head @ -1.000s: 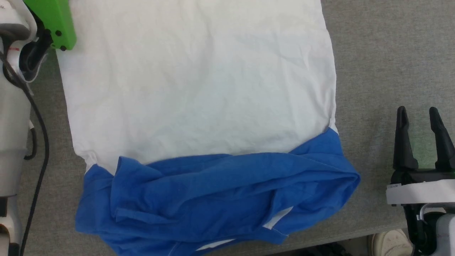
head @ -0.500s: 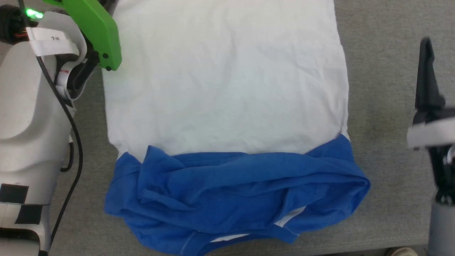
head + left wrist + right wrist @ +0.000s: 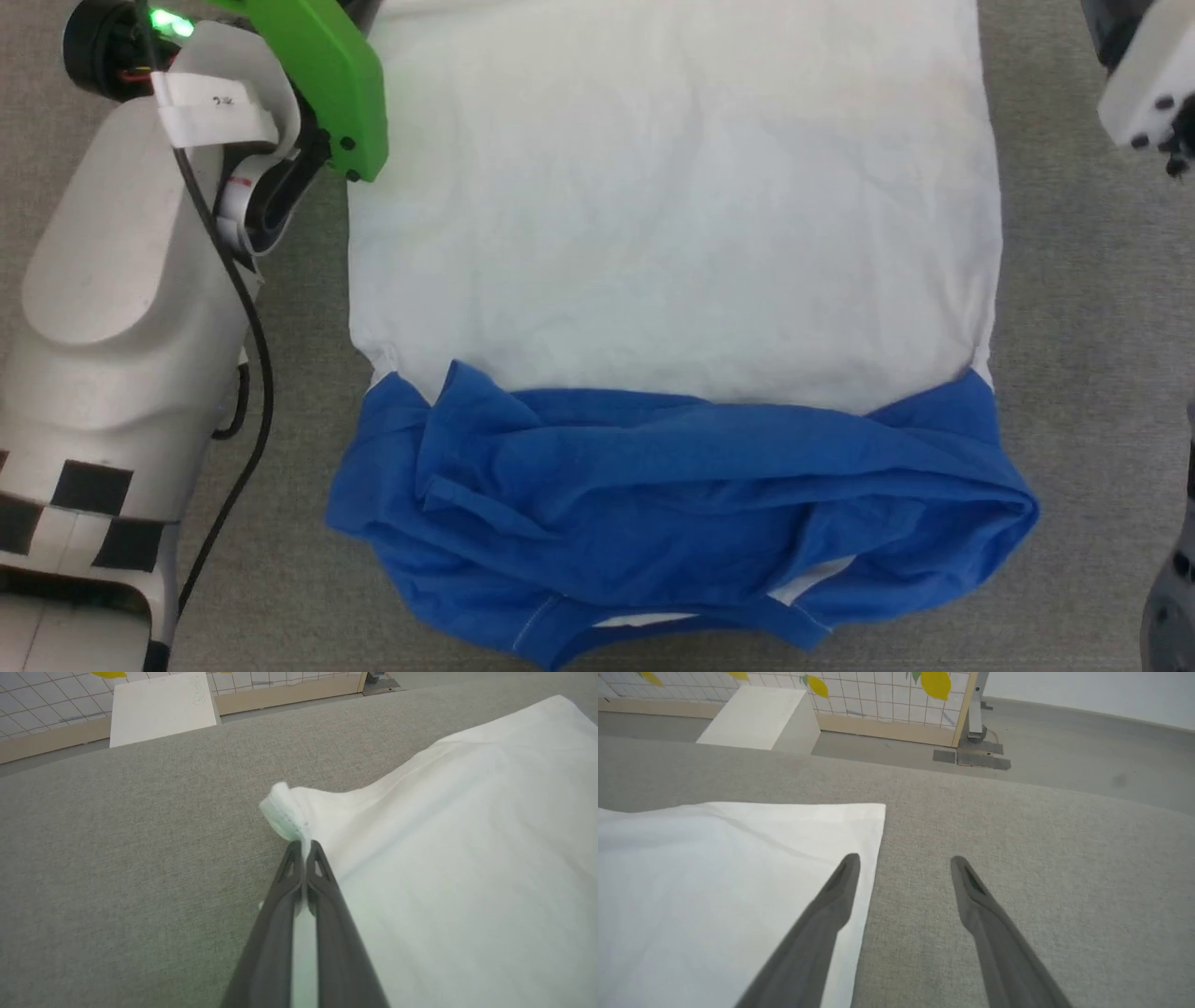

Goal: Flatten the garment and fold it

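The garment lies flat and the white body [image 3: 738, 896] needs to be folded. My right gripper should next pick up the garment by its hem corner [image 3: 878, 811] for that.
The garment [image 3: 672, 205] lies on the grey table, white body spread flat toward the far side. Its blue upper part [image 3: 681, 504] is bunched in folds near the front edge. In the left wrist view my left gripper [image 3: 306, 848] is shut on a far corner of the white garment [image 3: 467, 858], with the hem puckered just past the tips. In the right wrist view my right gripper [image 3: 903, 862] is open above the other far corner. Its left finger [image 3: 840, 882] hangs over the garment [image 3: 714, 872] edge, and its right finger is over bare table.
My left arm with its green wrist cover [image 3: 317, 75] and black cable [image 3: 243, 308] stands along the garment's left side. My right wrist housing [image 3: 1144, 84] is at the far right. Beyond the table stand a white box [image 3: 756, 716], a tiled panel and a metal stand foot [image 3: 976, 732].
The head camera has shifted. My left gripper has shut on the white corner. My right arm has moved from near the front edge to the far right corner, still open.
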Controlling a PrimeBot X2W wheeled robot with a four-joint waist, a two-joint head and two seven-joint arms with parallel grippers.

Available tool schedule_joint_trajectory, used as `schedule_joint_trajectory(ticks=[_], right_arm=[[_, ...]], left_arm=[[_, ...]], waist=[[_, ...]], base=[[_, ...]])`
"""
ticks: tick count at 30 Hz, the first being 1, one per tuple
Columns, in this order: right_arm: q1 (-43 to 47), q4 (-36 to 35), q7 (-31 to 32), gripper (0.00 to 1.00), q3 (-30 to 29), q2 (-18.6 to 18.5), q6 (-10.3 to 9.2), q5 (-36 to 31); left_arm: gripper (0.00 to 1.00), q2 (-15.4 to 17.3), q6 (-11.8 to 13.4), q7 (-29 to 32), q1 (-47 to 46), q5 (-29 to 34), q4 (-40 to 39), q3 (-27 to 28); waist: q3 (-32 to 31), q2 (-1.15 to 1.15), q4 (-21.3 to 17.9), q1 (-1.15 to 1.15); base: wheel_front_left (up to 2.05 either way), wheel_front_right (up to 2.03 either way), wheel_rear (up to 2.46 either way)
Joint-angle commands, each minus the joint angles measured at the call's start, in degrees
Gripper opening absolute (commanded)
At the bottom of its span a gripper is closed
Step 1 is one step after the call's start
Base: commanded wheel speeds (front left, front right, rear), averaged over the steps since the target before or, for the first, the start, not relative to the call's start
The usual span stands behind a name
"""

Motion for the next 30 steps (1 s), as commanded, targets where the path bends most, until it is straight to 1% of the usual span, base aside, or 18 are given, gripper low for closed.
schedule_joint_trajectory(ticks=[1, 7, 10, 18, 19, 20, 21, 22, 23, 26, 30], right_arm=[[-2.2, 1.5, 0.5, 1.00, 0.1, 0.2, -0.08, -1.2], [-9.3, 10.7, 2.0, 1.00, -0.8, 2.1, -0.08, -5.3], [-11.4, 13.9, 1.9, 1.00, -1.5, 2.4, -0.08, -7.4], [-15.6, 20.3, -0.6, 1.00, -5.8, 2.9, -0.08, -12.3], [-16.5, 22.4, -0.6, 1.00, -7.2, 3.4, -0.08, -13.3], [-16.8, 22.9, -0.6, 0.87, -7.5, 3.6, -0.08, -13.5], [-17.1, 23.5, -0.4, 0.42, -7.8, 3.8, -0.08, -13.5], [-17.3, 23.9, -0.3, 0.26, -8.0, 3.8, -0.08, -13.7], [-17.5, 24.2, -0.5, 0.00, -8.1, 3.9, -0.08, -13.8], [-17.9, 24.7, -1.6, 0.00, -9.1, 3.5, -0.08, -14.3], [-18.5, 24.8, -4.8, 0.00, -9.7, 3.4, -0.08, -15.2]], left_arm=[[0.00, -0.6, -0.3, -0.3, -1.3, 0.2, 0.2, -0.3], [0.00, -2.3, -0.5, -1.3, -3.4, 0.0, 1.0, -1.7], [0.00, -3.0, -0.6, -1.8, -4.3, -0.2, 1.4, -2.3], [0.00, -4.1, -0.9, -3.2, -6.2, -0.7, 2.6, -4.1], [0.00, -4.2, -1.0, -3.6, -6.8, -1.0, 3.0, -4.6], [0.00, -4.2, -1.0, -3.7, -6.9, -1.0, 3.2, -4.7], [0.00, -4.2, -1.0, -3.9, -7.1, -1.1, 3.4, -4.9], [0.00, -4.2, -1.0, -4.0, -7.2, -1.2, 3.5, -5.0], [0.00, -4.2, -1.0, -4.1, -7.4, -1.4, 3.8, -5.2], [0.00, -4.2, -1.1, -4.6, -7.7, -1.7, 4.4, -5.5], [0.00, -3.8, -1.1, -6.4, -8.3, -1.9, 5.1, -5.6]], waist=[[0.9, 0.00, 0.9, -0.01], [3.2, 0.00, 2.9, -0.01], [4.2, 0.00, 4.0, -0.01], [6.5, 0.00, 6.8, -0.01], [7.1, 0.00, 7.3, -0.01], [7.2, 0.00, 7.4, -0.01], [7.3, 0.00, 7.5, -0.01], [7.3, 0.00, 7.5, -0.01], [7.4, 0.00, 7.6, -0.01], [7.3, 0.00, 7.6, -0.01], [7.0, 0.00, 7.3, -0.01]], base=[[0.00, 0.00, 0.00], [0.00, 0.00, 0.00], [0.00, 0.00, 0.00], [0.00, 0.00, 0.00], [0.00, 0.00, 0.00], [0.00, 0.00, 0.00], [0.00, 0.00, 0.00], [0.00, 0.00, 0.00], [0.00, 0.00, 0.00], [0.00, 0.00, 0.00], [0.00, 0.00, 0.00]])
